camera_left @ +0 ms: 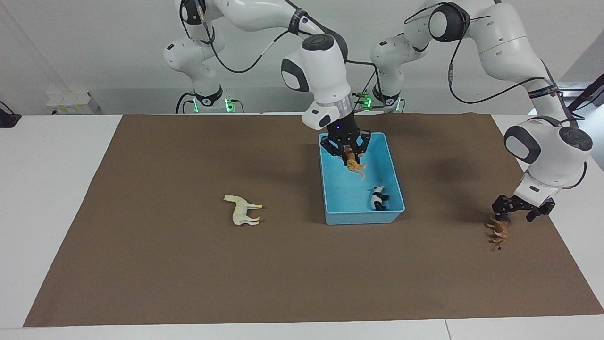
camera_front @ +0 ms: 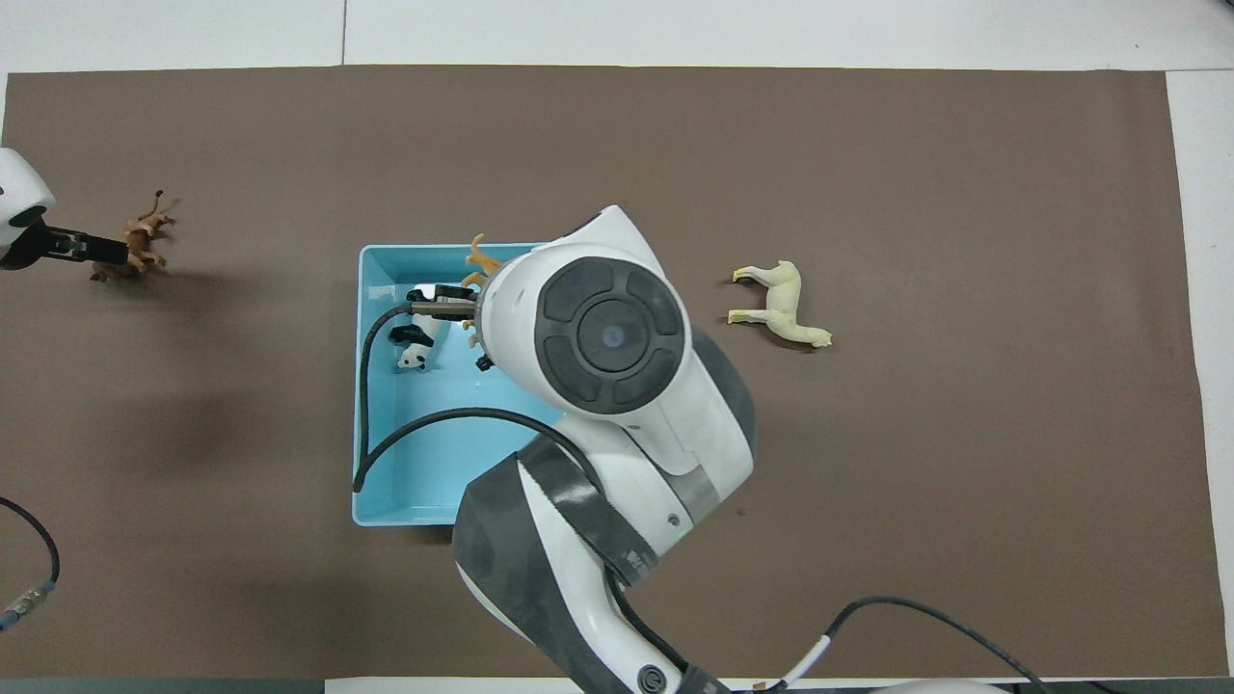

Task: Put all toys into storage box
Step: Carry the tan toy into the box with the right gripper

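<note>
My left gripper's fingers are still above the reddish-brown animal's near side, so it is too early to close. My left gripper comes down first, then closes on the animal.
The light blue storage box [camera_left: 396, 186] stands mid-table on the brown mat. A black-and-white panda [camera_left: 378, 197] lies inside it, also seen from overhead [camera_front: 413, 347]. My right gripper [camera_left: 349, 150] is over the box, shut on the orange striped tiger [camera_left: 355, 165], which hangs well above the box floor. The cream-white horse [camera_left: 243, 211] lies on the mat toward the right arm's end. The reddish-brown animal [camera_left: 499, 230] lies toward the left arm's end. My left gripper [camera_left: 520, 211] hovers open just over it, beside it in the overhead view [camera_front: 96, 249].
The brown mat [camera_left: 165, 274] covers most of the white table. In the overhead view the right arm's wrist [camera_front: 607, 337] hides much of the box [camera_front: 371, 386]; the tiger's legs [camera_front: 477, 258] stick out past it. The horse [camera_front: 781, 304] lies apart from the box.
</note>
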{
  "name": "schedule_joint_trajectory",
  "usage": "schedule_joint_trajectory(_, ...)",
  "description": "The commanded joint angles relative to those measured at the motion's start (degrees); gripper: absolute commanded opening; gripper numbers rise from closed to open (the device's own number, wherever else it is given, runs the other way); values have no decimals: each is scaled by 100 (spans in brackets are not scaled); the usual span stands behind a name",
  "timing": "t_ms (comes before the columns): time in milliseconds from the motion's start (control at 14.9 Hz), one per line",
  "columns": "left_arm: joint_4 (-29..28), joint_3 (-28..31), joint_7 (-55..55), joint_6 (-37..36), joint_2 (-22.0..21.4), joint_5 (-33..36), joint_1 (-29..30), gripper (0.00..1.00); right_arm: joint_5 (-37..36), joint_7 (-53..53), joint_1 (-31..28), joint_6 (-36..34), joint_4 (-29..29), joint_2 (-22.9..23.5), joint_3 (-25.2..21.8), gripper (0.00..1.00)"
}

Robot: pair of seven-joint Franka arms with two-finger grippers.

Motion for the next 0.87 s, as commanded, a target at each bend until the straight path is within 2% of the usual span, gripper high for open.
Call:
schedule_joint_trajectory(0,164,-37,16,90,145,-127,-20,100,67,328,80,327,245,451,-39,10)
schedule_joint_trajectory(67,164,-37,16,90,145,-250,-29,100,111,406,106,153,253,442,-39,99)
schedule_joint_trajectory(201,155,-37,7,151,163,-278,-64,100,42,923,151,-514,367,442,-57,100)
schedule_joint_trajectory(402,76,-37,-2,441,242,-278,-64,100,50,1207,46,-1340,885,425,-109,100)
schedule_joint_trajectory(536,67,-37,-28,573,286,-278,-64,95,-38,1094,-182,-1938,965,206,-232,100)
schedule_joint_trajectory(670,50,-37,-20,687,321,-278,-64,94,-370,219,-489,-2317,861,-48,-294,100)
schedule_joint_trajectory(737,-3,-37,-28,775,330,-278,-73,92,-503,-352,-648,-2719,764,-137,-303,100)
schedule_joint_trajectory(804,-99,-37,-63,915,330,-278,-91,85,-687,-784,-780,-2880,615,-181,-312,100)
